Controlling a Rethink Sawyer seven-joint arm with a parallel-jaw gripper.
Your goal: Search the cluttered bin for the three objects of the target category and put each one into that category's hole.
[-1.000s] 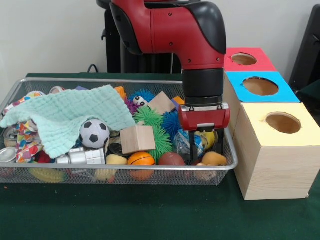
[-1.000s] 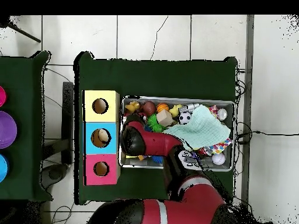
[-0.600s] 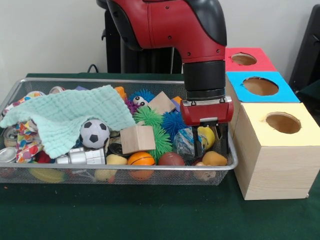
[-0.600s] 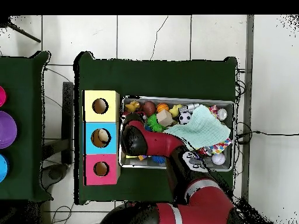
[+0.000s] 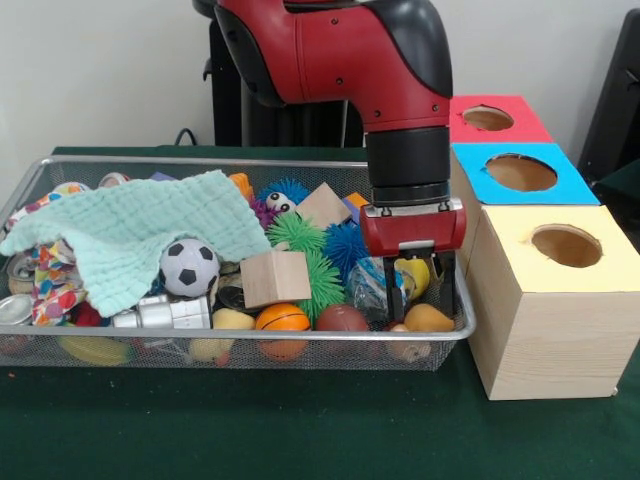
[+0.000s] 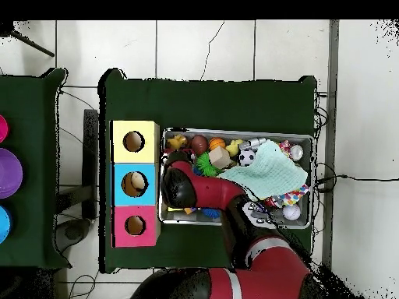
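Note:
My gripper should next grab the tan plush toy by its soft round body (image 5: 428,319) to drop it into its category's hole.
My gripper (image 5: 418,303) hangs inside the right end of the wire bin (image 5: 240,350), open, its two dark fingers (image 5: 392,295) apart. Between them shows a yellow toy (image 5: 412,274), and just below the tips lies a tan pear-shaped toy (image 5: 430,318). Whether the fingers touch either one is not clear. A crumpled clear-blue wrapper (image 5: 367,280) sits by the left finger. From above, the red arm (image 6: 195,189) hides the gripper and the bin's left part (image 6: 234,133). Three boxes have holes: yellow (image 5: 566,245), blue (image 5: 521,172), red (image 5: 488,118).
The bin also holds a brown ball (image 5: 343,318), an orange basketball (image 5: 283,317), a soccer ball (image 5: 189,266), wooden blocks (image 5: 275,277), green and blue spiky balls (image 5: 322,280), and a mint cloth (image 5: 130,235) over its left half. Something tan shows in the blue box's hole (image 6: 136,184).
Over the last second the gripper has shifted a little to the right within the bin's right end. Since half a second ago it has barely moved; its fingers stay apart.

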